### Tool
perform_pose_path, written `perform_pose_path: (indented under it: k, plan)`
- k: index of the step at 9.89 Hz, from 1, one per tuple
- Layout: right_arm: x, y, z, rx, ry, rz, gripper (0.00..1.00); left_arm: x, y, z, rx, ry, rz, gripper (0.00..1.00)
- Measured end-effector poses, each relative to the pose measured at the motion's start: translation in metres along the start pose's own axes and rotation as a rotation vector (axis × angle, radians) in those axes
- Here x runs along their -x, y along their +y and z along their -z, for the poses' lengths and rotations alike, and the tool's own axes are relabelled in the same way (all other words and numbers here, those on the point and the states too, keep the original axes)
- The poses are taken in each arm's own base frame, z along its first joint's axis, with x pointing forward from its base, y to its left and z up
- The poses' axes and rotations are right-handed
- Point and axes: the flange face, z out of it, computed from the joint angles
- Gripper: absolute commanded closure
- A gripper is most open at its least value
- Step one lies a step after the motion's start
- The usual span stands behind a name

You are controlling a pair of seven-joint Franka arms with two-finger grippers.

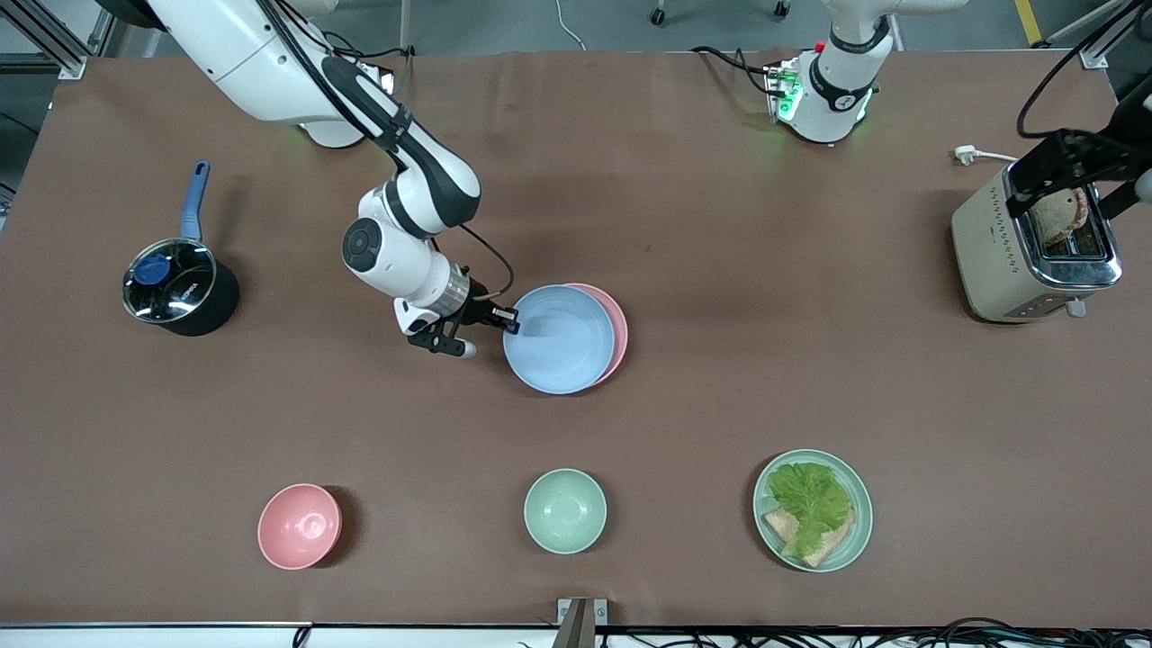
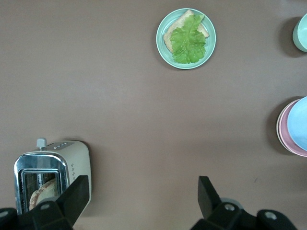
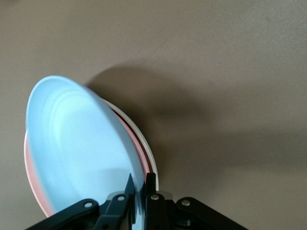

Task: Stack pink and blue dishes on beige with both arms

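The light blue plate's base (image 1: pixel 558 339) is low over the pale pink plate, inside its rim. My right gripper needs to let go of the blue plate.
My right gripper (image 1: pixel 509 320) (image 3: pixel 139 184) is shut on the rim of the light blue plate (image 1: pixel 558 340) (image 3: pixel 81 143). That plate is held tilted over the pale pink plate (image 1: pixel 617 329) (image 3: pixel 34 184), shifted a little toward the right arm's end. A thin cream rim of the beige plate (image 3: pixel 149 154) shows under the pink one in the right wrist view; the front view hides it. My left gripper (image 1: pixel 1062 180) (image 2: pixel 142 188) hangs open and waits high over the toaster. The left wrist view catches the edge of the blue plate (image 2: pixel 300 122) and the pink plate (image 2: pixel 286 132).
A cream toaster (image 1: pixel 1035 247) (image 2: pixel 53 175) holding bread stands at the left arm's end. A black pot (image 1: pixel 180 288) sits at the right arm's end. Nearer the camera are a pink bowl (image 1: pixel 300 526), a mint bowl (image 1: pixel 564 510) and a mint plate (image 1: pixel 850 544) with lettuce and bread.
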Motion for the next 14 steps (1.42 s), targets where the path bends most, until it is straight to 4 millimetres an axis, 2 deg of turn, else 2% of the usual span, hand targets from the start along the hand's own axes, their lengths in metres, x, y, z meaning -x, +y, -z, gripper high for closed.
perform_pose_path:
  k: [1, 2, 4, 5, 6, 7, 8, 10, 12, 13, 14]
  plan:
    - [0.000, 0.000, 0.000, 0.000, 0.000, 0.000, 0.06, 0.001, -0.003, 0.005, 0.000, -0.003, 0.005, 0.00]
    - [0.001, -0.001, 0.000, -0.001, -0.001, 0.001, 0.00, 0.003, -0.007, 0.007, 0.001, -0.015, 0.014, 0.00]
    - [0.004, -0.010, 0.005, -0.016, 0.010, 0.004, 0.00, 0.007, -0.013, 0.007, 0.004, -0.046, 0.028, 0.00]
    - [0.004, -0.019, 0.020, -0.023, 0.021, 0.007, 0.00, 0.007, -0.013, 0.006, 0.005, -0.051, 0.029, 0.00]
    - [0.004, -0.030, 0.050, -0.009, 0.019, 0.023, 0.00, 0.007, -0.012, 0.005, 0.005, -0.054, 0.030, 0.00]
    - [-0.004, -0.032, 0.096, 0.046, 0.039, 0.068, 0.00, 0.007, -0.011, 0.004, 0.005, -0.056, 0.030, 0.00]
    - [-0.021, -0.021, 0.151, 0.139, 0.095, 0.110, 0.00, 0.006, -0.011, 0.004, 0.005, -0.057, 0.029, 0.00]
    - [-0.058, 0.019, 0.270, 0.317, 0.214, 0.084, 0.00, 0.006, -0.008, 0.002, 0.011, -0.061, 0.022, 0.00]
    - [-0.090, 0.062, 0.389, 0.386, 0.235, 0.020, 0.00, 0.005, -0.007, 0.001, 0.012, -0.064, 0.019, 0.00]
    - [-0.103, 0.087, 0.435, 0.399, 0.237, 0.044, 0.00, 0.005, -0.007, 0.000, 0.012, -0.066, 0.019, 0.00]
    - [-0.112, 0.113, 0.469, 0.411, 0.235, 0.076, 0.00, 0.005, -0.007, -0.001, 0.012, -0.067, 0.019, 0.00]
